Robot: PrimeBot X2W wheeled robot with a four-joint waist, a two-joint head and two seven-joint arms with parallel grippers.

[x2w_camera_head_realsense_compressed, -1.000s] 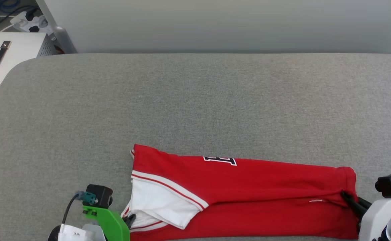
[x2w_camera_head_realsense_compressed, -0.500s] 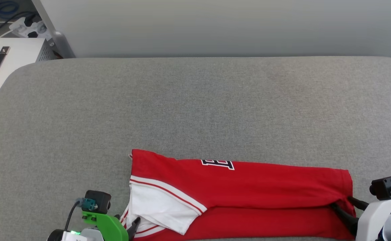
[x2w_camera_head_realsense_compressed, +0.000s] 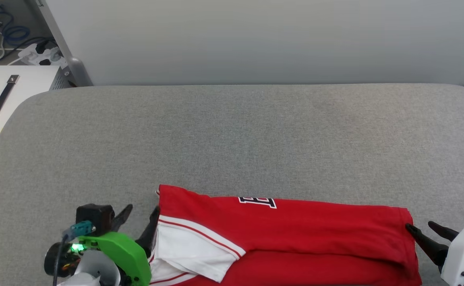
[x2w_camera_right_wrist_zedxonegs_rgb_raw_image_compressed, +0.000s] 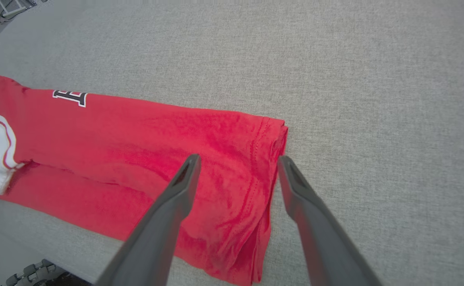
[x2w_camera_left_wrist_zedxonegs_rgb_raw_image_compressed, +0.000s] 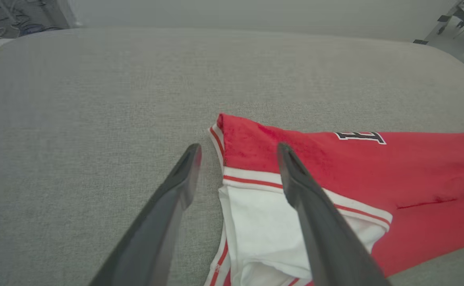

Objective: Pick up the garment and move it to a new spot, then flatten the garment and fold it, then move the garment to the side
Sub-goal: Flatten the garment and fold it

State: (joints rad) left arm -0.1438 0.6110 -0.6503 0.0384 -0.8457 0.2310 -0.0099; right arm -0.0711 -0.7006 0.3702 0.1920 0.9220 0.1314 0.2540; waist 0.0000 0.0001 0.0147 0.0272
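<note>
I will make the long band [x2w_camera_head_realsense_compressed: 311, 224] shorter by folding it, so next I will grab the garment's hem end [x2w_camera_head_realsense_compressed: 404, 233] with my right gripper.
The garment [x2w_camera_head_realsense_compressed: 295, 234], a red jersey with a white sleeve and striped trim, lies folded into a long band along the near edge of the grey table [x2w_camera_head_realsense_compressed: 232, 139]. Part of its black lettering shows at the fold. My left gripper [x2w_camera_head_realsense_compressed: 140, 216] stands open at the sleeve end, one finger over the white sleeve and the other over bare table [x2w_camera_left_wrist_zedxonegs_rgb_raw_image_compressed: 77, 159]. In the left wrist view the left gripper [x2w_camera_left_wrist_zedxonegs_rgb_raw_image_compressed: 238, 149] holds nothing above the garment [x2w_camera_left_wrist_zedxonegs_rgb_raw_image_compressed: 375, 167]. My right gripper [x2w_camera_head_realsense_compressed: 420, 227] is open at the hem end. Its fingers straddle the hem corner of the garment [x2w_camera_right_wrist_zedxonegs_rgb_raw_image_compressed: 136, 135], the right gripper [x2w_camera_right_wrist_zedxonegs_rgb_raw_image_compressed: 238, 159] gripping nothing.
A white cabinet [x2w_camera_head_realsense_compressed: 5, 95] with a dark handle stands off the table's far left corner, with a power strip and cables [x2w_camera_head_realsense_compressed: 37, 55] behind it. A pale wall [x2w_camera_head_realsense_compressed: 256, 39] runs along the table's far edge. Bare grey cloth stretches beyond the garment.
Both grippers have opened and let go of the garment, which has settled flat. The left gripper has drawn off to the left. The head camera has tilted, shifting the picture down.
</note>
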